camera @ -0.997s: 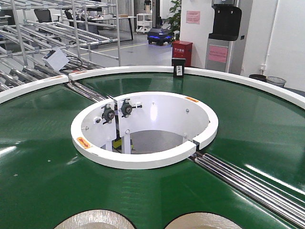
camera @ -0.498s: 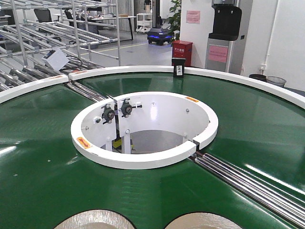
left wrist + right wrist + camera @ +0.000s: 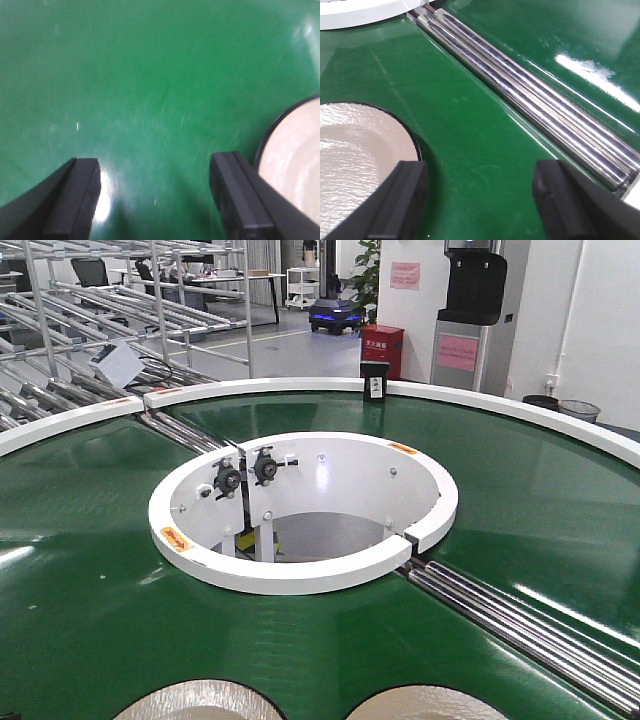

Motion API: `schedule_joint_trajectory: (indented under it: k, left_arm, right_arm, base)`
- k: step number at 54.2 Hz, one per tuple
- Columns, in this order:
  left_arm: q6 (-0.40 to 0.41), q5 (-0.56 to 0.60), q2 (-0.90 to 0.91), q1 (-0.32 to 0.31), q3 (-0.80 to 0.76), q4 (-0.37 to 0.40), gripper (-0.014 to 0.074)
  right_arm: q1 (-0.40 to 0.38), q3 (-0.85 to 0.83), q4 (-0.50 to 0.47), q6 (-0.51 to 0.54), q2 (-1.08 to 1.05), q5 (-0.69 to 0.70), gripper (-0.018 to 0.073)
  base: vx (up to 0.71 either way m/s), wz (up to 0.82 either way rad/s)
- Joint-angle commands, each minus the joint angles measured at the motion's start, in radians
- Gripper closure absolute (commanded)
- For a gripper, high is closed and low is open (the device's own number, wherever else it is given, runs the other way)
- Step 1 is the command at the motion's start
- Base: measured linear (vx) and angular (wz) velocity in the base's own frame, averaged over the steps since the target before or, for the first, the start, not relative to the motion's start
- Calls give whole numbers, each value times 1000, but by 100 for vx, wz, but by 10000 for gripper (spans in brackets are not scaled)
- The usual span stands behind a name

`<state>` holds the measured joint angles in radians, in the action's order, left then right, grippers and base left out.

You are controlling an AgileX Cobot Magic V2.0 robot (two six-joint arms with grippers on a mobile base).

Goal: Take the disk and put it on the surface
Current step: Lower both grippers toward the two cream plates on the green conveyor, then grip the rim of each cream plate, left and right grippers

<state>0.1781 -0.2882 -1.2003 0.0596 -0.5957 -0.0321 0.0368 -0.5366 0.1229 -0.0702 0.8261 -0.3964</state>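
My left gripper grabs the disk by its black rim [image 3: 264, 142] next, to lift the disk [image 3: 295, 155] just outside its finger and place it on the surface.
Two pale beige disks with thin black rims lie flat on the green conveyor belt [image 3: 90, 570], cut off by the front view's bottom edge: a left disk [image 3: 195, 702] and a right disk [image 3: 430, 705]. My left gripper [image 3: 155, 195] is open over bare belt, and a disk [image 3: 295, 160] lies just outside its right finger [image 3: 240, 195]. My right gripper [image 3: 480, 200] is open too. Its left finger [image 3: 400, 205] stands at the edge of a disk [image 3: 355, 160], with only belt between the fingers. The glossy green conveyor belt surface is in view.
A white ring [image 3: 300, 575] surrounds the belt's central opening. Shiny steel rollers [image 3: 530, 95] cross the belt diagonally to the right of my right gripper, and also show in the front view as steel rollers [image 3: 530, 630]. Metal racks [image 3: 120, 330] stand behind on the left.
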Motion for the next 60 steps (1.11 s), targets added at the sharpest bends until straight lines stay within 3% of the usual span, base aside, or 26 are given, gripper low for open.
schedule_joint_trajectory:
  k: [1,7,16,22,41,50,60]
  left_arm:
    - [-37,-36,-30,-1,-97,47,56]
    - [-178,-123,-110,-1,-192,178,104]
    - [-534,-269,-248,-1,-319,544,141]
    - [-723,-339,-326,-1,-371,701,140]
    - [-848,-457,-483,-1,-382,741,123]
    - [-989,-569,-515,-1,-381,875,123]
    - [-1067,-688,-555,-1,-381,1000,131]
  right_arm:
    - [-1,-34,3,4,-2,78,27]
    - [-1,-34,3,4,-2,78,27]
    - [-1,-34,3,4,-2,74,26]
    - [-1,-34,3,4,-2,73,26]
    - [-1,-34,2,4,-2,59,26]
    - [-1,-34,2,4,-2,59,26]
    - [-1,-31,-3,0,11,64,26]
  base:
    - [0,0]
    - [0,0]
    - [0,0]
    - [0,0]
    - [0,0]
    - [0,0]
    - [0,0]
